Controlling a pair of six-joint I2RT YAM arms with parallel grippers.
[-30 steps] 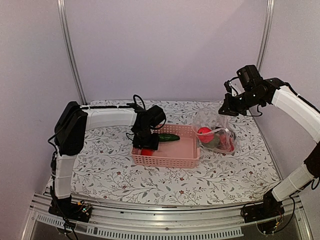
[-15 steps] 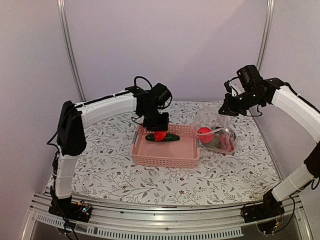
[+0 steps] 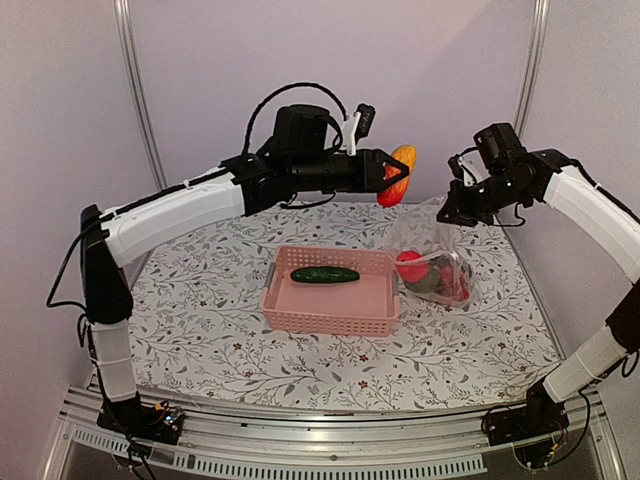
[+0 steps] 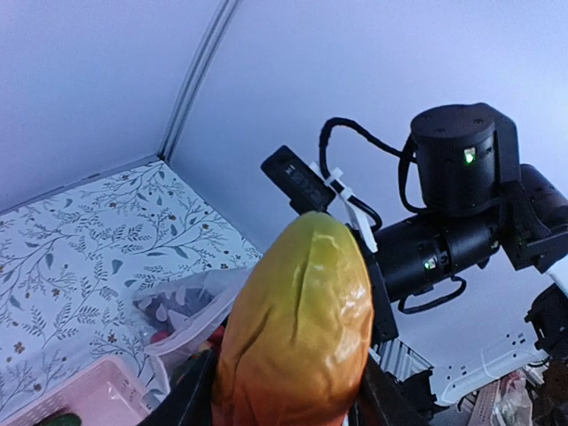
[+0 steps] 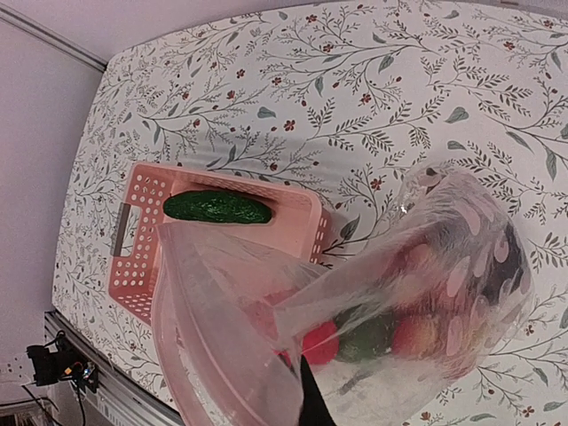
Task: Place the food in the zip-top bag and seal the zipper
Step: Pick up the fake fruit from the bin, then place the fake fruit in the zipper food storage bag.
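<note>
My left gripper should keep holding the toy fruit (image 3: 397,175) for now and first move down about 7 cm and to the right about 6 cm, to the bag's raised opening: letting go now, short of it, would drop the fruit outside the bag.
My left gripper (image 3: 392,176) is shut on a red-orange and yellow toy fruit (image 3: 397,175), held high in the air just left of the bag's raised mouth; the fruit fills the left wrist view (image 4: 297,333). My right gripper (image 3: 447,217) is shut on the top edge of the clear zip-top bag (image 3: 432,262) and holds its mouth up and open. Red and green food pieces lie inside the bag (image 5: 382,333). A green cucumber (image 3: 324,274) lies in the pink basket (image 3: 330,315). The zipper strip is not clearly distinguishable.
The pink basket stands at the table's middle, touching the bag's left side. The floral tablecloth (image 3: 200,320) covers the table. Metal frame posts (image 3: 135,90) rise at the back left and back right.
My left gripper has risen out of the basket with the red-orange fruit and swung up and right to beside the bag's mouth. The right arm and the bag have stayed put.
</note>
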